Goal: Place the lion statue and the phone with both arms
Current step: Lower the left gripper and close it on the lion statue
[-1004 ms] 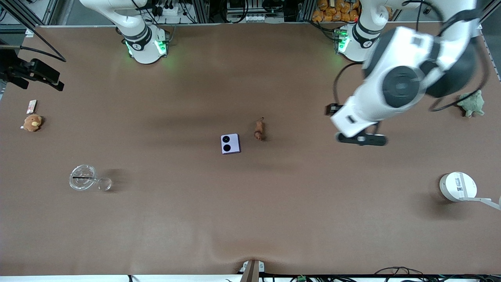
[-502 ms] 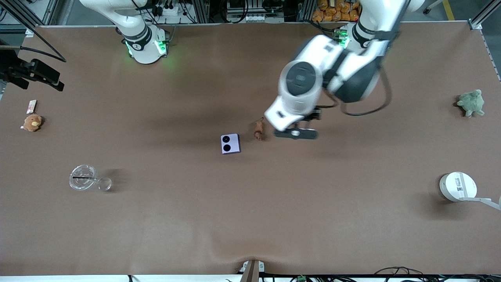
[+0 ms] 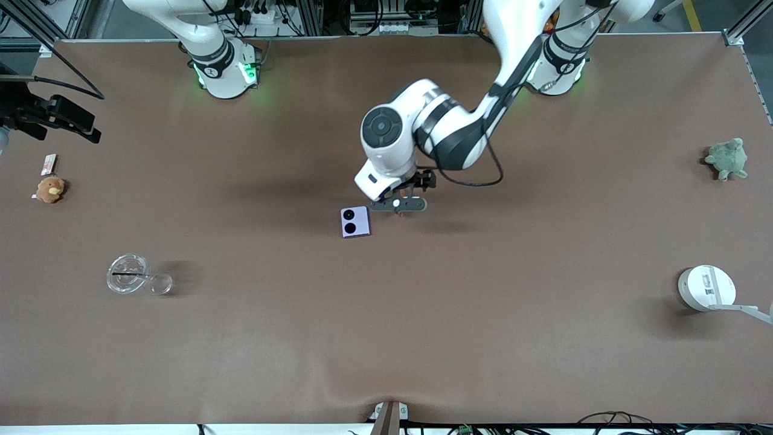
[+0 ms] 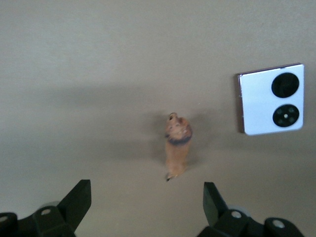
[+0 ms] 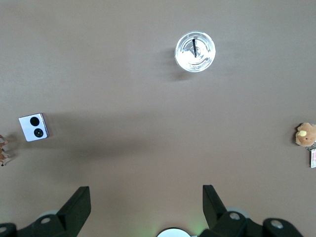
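Observation:
My left gripper is going to grab the figurine by its body below the mane next. Then it can place the lion statue.
The lion statue, a small orange-brown figurine, lies on the brown table beside the pale-lilac phone with two black circles. My left gripper hovers over the lion and hides it in the front view. In the left wrist view the left gripper is open and empty, with the lion just ahead of its fingers and the phone off to one side. My right gripper is open and empty, held high near its arm's base. Its view shows the phone and the lion at the edge.
A green plush turtle and a round white device sit at the left arm's end. A clear stemmed glass, a tan plush toy and a small card sit at the right arm's end.
My left arm has swung from the left arm's end of the table to the centre and now hovers over the lion. The phone, the lion and the right arm have not moved.

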Controlling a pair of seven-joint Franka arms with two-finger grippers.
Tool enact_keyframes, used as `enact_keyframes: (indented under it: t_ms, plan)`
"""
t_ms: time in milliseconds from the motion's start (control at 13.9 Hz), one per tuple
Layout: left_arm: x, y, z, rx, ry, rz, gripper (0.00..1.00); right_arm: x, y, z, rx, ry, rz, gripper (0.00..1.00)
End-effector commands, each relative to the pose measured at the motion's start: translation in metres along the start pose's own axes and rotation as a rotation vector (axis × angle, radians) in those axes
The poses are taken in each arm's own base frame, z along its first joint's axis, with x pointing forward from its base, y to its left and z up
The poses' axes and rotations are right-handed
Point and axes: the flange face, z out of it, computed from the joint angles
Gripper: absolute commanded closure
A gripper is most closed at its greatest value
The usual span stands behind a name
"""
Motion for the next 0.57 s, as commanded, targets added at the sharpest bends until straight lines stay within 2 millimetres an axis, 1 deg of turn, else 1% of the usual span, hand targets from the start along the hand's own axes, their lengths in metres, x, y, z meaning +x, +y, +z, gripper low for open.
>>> enact_keyframes:
  t_ms: [0,72,215,287,359,430,502]
  plan:
    - [-0.005,0.024,0.026,0.043,0.061,-0.005,0.0,0.007,0.005,0.009,-0.014,-0.018,0.004,0.0]
    - [-0.005,0.025,0.035,0.051,0.062,-0.001,0.0,0.008,0.006,0.01,-0.017,-0.016,0.006,0.0]
    - [0.003,0.024,0.038,0.005,0.079,-0.005,0.0,0.01,0.005,0.011,-0.015,-0.015,0.002,0.0]
    - [0.002,0.024,0.048,0.007,0.076,0.003,0.0,0.016,0.003,0.018,-0.012,-0.023,0.0,0.0]
    - [0.003,0.022,0.051,0.004,0.077,0.006,0.0,0.029,-0.003,0.036,-0.02,-0.048,-0.009,0.0]
    - [0.01,0.013,0.056,0.002,0.074,-0.007,0.0,0.036,-0.008,0.045,-0.029,-0.062,-0.018,0.0]
    - [0.012,0.01,0.059,-0.001,0.073,-0.011,0.0,0.037,-0.008,0.04,-0.032,-0.051,-0.019,0.0]
